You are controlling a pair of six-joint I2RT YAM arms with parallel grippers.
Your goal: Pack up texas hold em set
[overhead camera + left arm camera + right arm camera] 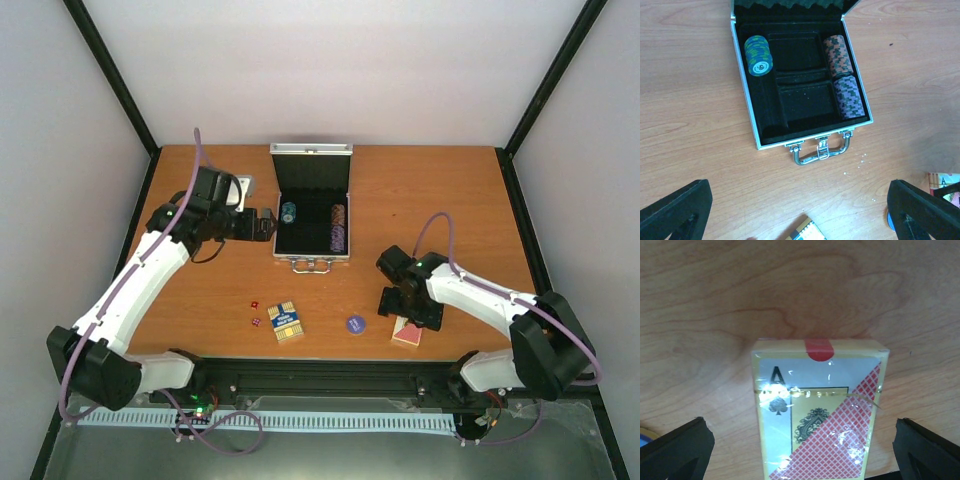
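The right gripper's fingers are above the top face of the red card deck (pixel 407 332) (pixel 817 410) and would miss if they closed now, so the right gripper needs to go lower first, then close on the deck.
The silver case (pixel 312 150) lies open at the back centre with its lid up. Its black lining holds a blue-green chip stack (pixel 758 55) on the left, and a red-brown stack (pixel 838 50) and a purple stack (pixel 849 96) on the right. My left gripper (pixel 266 225) hovers open and empty just left of the case. My right gripper (pixel 405 312) is open, its fingers (pixel 675 452) on either side of the red card deck (pixel 817 410) lying on the table. The blue-yellow deck (pixel 286 320), two red dice (pixel 254 312) and the blue disc (pixel 355 323) lie near the front.
The case handle (pixel 821 152) points toward the arms. A small pale square object (pixel 243 186) lies behind my left gripper. Black frame posts and white walls enclose the table (pixel 450 200). A black rail (pixel 320 372) runs along the front edge.
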